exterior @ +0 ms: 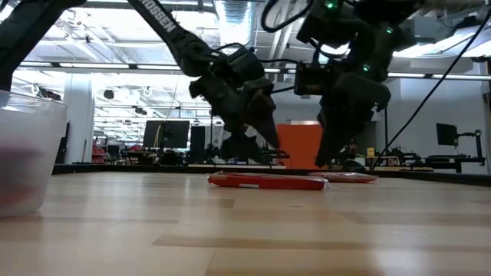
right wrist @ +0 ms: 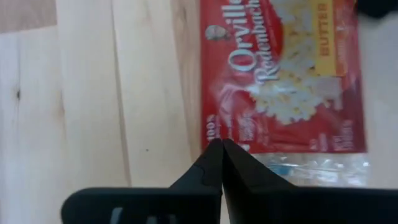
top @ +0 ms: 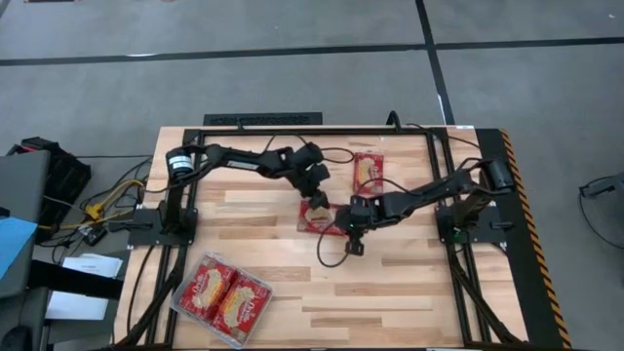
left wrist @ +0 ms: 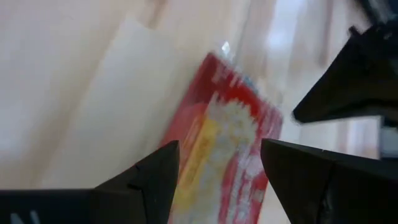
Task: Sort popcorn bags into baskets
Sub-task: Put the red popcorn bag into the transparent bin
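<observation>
I should next pick up this red popcorn bag by its printed front side (top: 315, 220) (left wrist: 219, 158) with my left gripper, so that the bag can be sorted into the clear basket.
A red popcorn bag (top: 317, 216) lies flat on the wood in the middle of the table (exterior: 265, 182) (right wrist: 283, 81). My left gripper (top: 317, 195) hangs open just above its far end, slanting down, and the bag (left wrist: 230, 155) shows between and beyond the fingers (left wrist: 217, 149). My right gripper (top: 345, 230) is shut, its tips (right wrist: 221, 144) over the bag's right-hand near corner. A second bag (top: 368, 173) lies flat farther back. The clear basket (top: 177, 300) at the near left holds two bags (top: 222, 297) side by side. My right gripper points steeply down with its shut fingertips (right wrist: 214, 152) at the middle bag's edge near a corner (right wrist: 208, 134). Whether they touch the bag, I cannot tell. The bag lies flat on the table.
The basket's wall (exterior: 27, 153) stands at the left in the low view. Black rails (top: 263, 120) frame the table's far edge and both sides. A loose cable loop (top: 331, 255) hangs by the right gripper. Bare wood lies at the near right.
</observation>
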Controlling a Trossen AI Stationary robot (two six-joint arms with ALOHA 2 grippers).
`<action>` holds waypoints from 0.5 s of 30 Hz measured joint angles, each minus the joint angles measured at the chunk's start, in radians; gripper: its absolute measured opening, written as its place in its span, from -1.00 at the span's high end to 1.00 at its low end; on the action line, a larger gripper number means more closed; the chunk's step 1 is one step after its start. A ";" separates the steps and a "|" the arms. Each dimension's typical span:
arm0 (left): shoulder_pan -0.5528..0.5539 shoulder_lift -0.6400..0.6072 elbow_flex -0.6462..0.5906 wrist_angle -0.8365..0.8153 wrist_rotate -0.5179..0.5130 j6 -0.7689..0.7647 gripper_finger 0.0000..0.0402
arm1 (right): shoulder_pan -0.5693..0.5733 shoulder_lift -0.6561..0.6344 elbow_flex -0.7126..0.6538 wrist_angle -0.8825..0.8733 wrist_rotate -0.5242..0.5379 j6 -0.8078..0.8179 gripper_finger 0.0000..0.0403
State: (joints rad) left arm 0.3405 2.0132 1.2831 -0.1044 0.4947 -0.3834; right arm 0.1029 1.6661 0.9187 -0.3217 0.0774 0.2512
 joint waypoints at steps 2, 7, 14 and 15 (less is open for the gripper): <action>0.013 -0.005 0.040 -0.091 -0.026 0.051 -0.07 | 0.010 -0.001 -0.025 0.055 -0.001 0.008 0.88; 0.036 -0.007 0.092 -0.240 -0.097 0.154 -0.07 | 0.013 -0.001 -0.073 0.155 -0.004 0.020 0.93; 0.042 0.043 0.087 -0.296 -0.033 0.173 -0.07 | 0.014 0.008 -0.086 0.190 -0.007 0.042 0.91; 0.039 0.056 0.086 -0.304 -0.009 0.164 -0.07 | 0.014 0.008 -0.087 0.188 -0.009 0.046 0.89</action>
State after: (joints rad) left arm 0.3792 2.0690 1.3693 -0.4086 0.4856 -0.2198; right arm 0.1165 1.6741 0.8318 -0.1334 0.0688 0.2967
